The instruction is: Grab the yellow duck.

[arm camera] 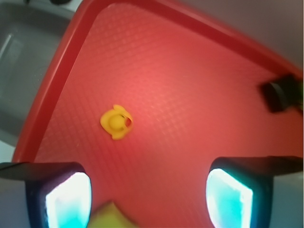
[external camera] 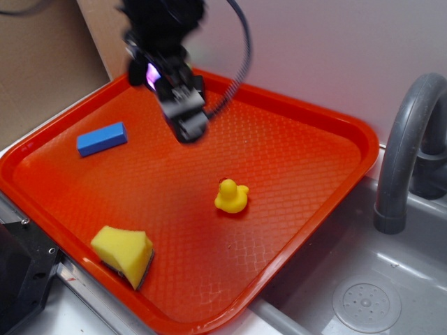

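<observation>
The yellow duck needs to come off the red tray, so next my gripper will grab the duck by its round head [external camera: 228, 187].
The yellow duck [external camera: 231, 197] stands upright on the red tray [external camera: 314, 132], a little right of its middle. From above, the wrist view shows the duck [arm camera: 116, 122] small and ahead of the fingers, left of centre. My gripper [external camera: 187, 124] hangs above the back part of the tray, up and to the left of the duck and well apart from it. The gripper [arm camera: 149, 197] is open, its two lit pads [arm camera: 69, 199] wide apart with only tray floor between them.
A blue block [external camera: 102, 138] lies at the tray's left. A yellow sponge [external camera: 123, 252] sits at the front-left corner, and its tip shows as the sponge [arm camera: 109, 218] at the wrist view's lower edge. A grey faucet [external camera: 405, 153] and sink drain [external camera: 366, 303] are right of the tray.
</observation>
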Tool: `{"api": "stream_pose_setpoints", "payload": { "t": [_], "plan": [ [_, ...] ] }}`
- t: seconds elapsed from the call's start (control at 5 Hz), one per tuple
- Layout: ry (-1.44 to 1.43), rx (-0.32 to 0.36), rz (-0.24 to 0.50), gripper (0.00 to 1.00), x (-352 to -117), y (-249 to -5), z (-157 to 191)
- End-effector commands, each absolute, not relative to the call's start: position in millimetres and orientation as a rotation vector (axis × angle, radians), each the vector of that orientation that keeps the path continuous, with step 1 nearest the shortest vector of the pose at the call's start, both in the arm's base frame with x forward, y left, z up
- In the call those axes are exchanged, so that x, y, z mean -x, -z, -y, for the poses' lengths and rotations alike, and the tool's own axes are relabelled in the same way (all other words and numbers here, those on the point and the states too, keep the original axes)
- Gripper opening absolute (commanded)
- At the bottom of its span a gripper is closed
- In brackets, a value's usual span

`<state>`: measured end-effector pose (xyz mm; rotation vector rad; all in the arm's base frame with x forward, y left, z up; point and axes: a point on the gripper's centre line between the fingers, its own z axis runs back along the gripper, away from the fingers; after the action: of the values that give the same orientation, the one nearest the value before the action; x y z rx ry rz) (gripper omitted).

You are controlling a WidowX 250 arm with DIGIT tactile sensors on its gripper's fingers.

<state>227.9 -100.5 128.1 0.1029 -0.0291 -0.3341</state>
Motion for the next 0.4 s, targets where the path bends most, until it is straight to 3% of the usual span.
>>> {"api": "stream_pose_setpoints", "payload": {
  "t": [0.0,0.2],
  "plan": [
    [0.371,-0.130,0.005,1.00,-243.8,-86.5,104.9],
    [0.391,-0.141,-0.024,1.00,-243.3,-66.2,106.6]
  ]
}}
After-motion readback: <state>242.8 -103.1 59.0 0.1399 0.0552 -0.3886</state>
